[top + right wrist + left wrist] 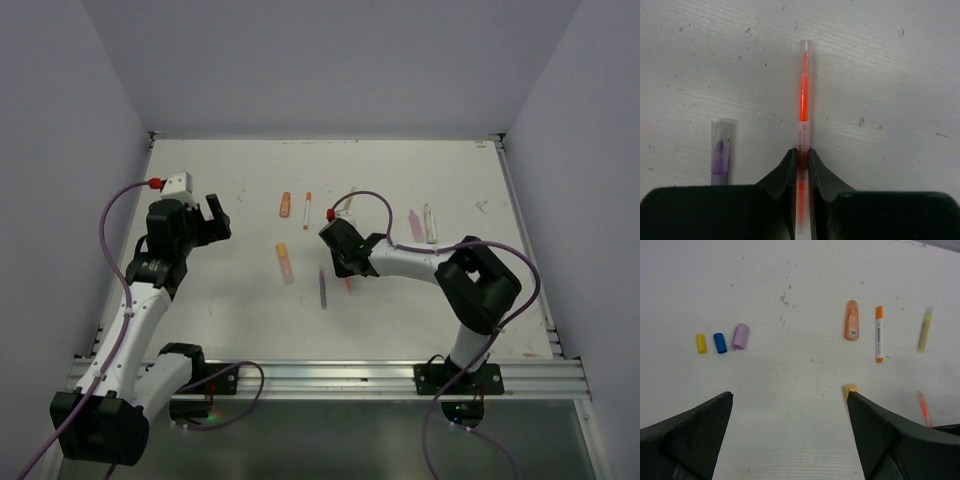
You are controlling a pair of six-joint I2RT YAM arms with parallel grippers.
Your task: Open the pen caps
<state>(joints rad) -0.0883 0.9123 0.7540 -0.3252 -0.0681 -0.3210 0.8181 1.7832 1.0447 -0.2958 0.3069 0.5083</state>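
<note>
The orange-red pen's clear cap end (pixel 921 398) is beyond my right gripper's hold, so my left gripper will grab it next and pull the pen's cap open.
My right gripper (pixel 801 155) is shut on a slim clear pen with orange-red ink (pixel 803 100), which lies on the table and points away from the wrist. A slim purple pen (pixel 720 150) lies parallel on its left. In the top view this gripper (pixel 343 262) is at mid-table. My left gripper (pixel 213 222) is open and empty, hovering at the left. In its wrist view (pixel 790 396) three loose caps lie ahead at the left: yellow (pixel 701 343), blue (pixel 719 342) and lilac (pixel 740 336). An orange cap end (pixel 850 388) peeks out by the right finger.
An orange highlighter (pixel 852 320), a white marker with orange ends (pixel 879 333) and a slim yellow-green pen (pixel 924 330) lie ahead of the left gripper. An orange-pink highlighter (pixel 285 262), a lilac highlighter (pixel 416 224) and a pale pen (pixel 430 222) lie on the white table (pixel 230 310).
</note>
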